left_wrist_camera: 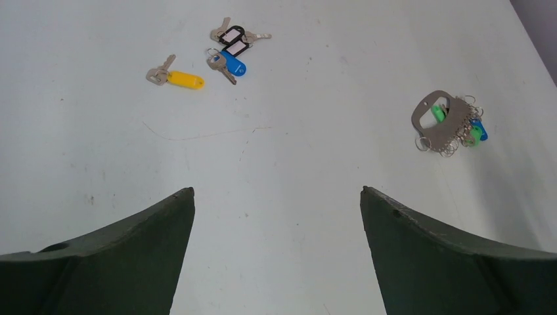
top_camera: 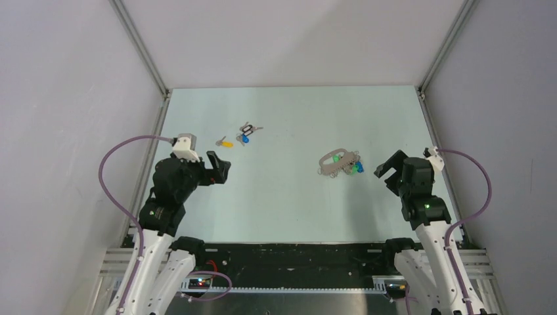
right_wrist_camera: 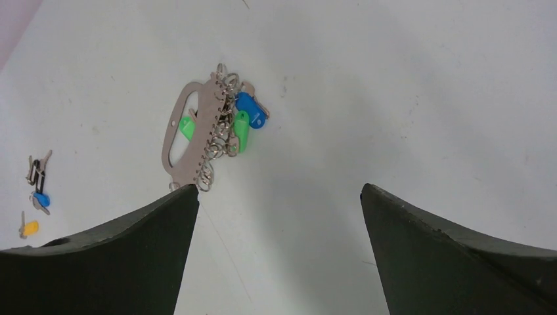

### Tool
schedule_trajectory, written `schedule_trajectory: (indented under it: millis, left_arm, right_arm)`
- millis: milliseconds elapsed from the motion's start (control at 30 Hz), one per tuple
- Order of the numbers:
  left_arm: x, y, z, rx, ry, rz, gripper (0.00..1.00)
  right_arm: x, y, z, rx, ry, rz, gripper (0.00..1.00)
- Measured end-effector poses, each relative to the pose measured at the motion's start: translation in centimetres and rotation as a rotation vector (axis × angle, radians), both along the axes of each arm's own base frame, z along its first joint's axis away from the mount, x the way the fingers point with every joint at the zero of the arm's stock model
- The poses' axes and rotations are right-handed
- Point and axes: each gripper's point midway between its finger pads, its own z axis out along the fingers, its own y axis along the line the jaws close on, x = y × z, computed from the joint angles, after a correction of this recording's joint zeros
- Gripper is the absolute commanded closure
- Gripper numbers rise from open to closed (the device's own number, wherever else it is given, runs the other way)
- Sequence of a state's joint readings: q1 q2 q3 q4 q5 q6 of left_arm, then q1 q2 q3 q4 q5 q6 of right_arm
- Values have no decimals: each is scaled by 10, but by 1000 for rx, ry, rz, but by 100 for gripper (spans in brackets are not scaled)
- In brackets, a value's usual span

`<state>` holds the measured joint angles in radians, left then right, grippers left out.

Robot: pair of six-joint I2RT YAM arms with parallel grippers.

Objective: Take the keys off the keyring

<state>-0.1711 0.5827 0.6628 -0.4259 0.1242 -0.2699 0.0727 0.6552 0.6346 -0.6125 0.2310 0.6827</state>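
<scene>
The robot's right gripper should next grab the keyring by its ring-lined edge (top_camera: 350, 162) to remove the keys, which leaves its looped handle (top_camera: 325, 158) free.
The pale grey keyring (top_camera: 332, 161) lies flat right of the table's centre, with small split rings and green- and blue-headed keys (top_camera: 355, 168) bunched on its right side. It also shows in the right wrist view (right_wrist_camera: 190, 131) and the left wrist view (left_wrist_camera: 436, 116). A yellow-headed key (top_camera: 225, 142), a blue-headed key (top_camera: 245, 138) and black-tagged keys (top_camera: 248, 128) lie loose at the left back. My left gripper (top_camera: 221, 168) is open and empty, near the loose keys. My right gripper (top_camera: 389, 172) is open and empty, just right of the keyring.
Metal frame posts (top_camera: 160, 88) and pale walls bound the table on the left, right and back. The arm bases and a black rail (top_camera: 289, 259) run along the near edge.
</scene>
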Motion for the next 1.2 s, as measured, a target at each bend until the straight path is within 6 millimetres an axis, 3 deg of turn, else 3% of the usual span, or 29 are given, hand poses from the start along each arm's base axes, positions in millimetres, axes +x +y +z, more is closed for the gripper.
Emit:
schedule_trajectory:
  millis: [133, 300, 567, 733, 833, 1033, 1200]
  left_arm:
    - [-1, -2, 0, -4, 1, -10, 2]
    - [-2, -8, 0, -15, 7, -43, 2]
    - [-1, -19, -14, -35, 76, -89, 2]
    - [-5, -49, -29, -52, 164, -147, 2]
    - [-8, -65, -33, -52, 186, -167, 2]
    - [-3, -79, -17, -125, 110, -158, 2]
    - [-4, -84, -35, -147, 121, -150, 2]
  right_arm:
    - [1, -1, 0, 16, -11, -16, 7]
    - [5, 7, -13, 69, 3, 23, 12]
    - [23, 76, -69, 294, 86, 216, 14]
    - [38, 120, -92, 370, 141, 281, 17]
    - [50, 131, -102, 409, 161, 264, 20]
    - [75, 145, -110, 471, 161, 192, 29]
    - [93, 144, -114, 478, 146, 124, 33]
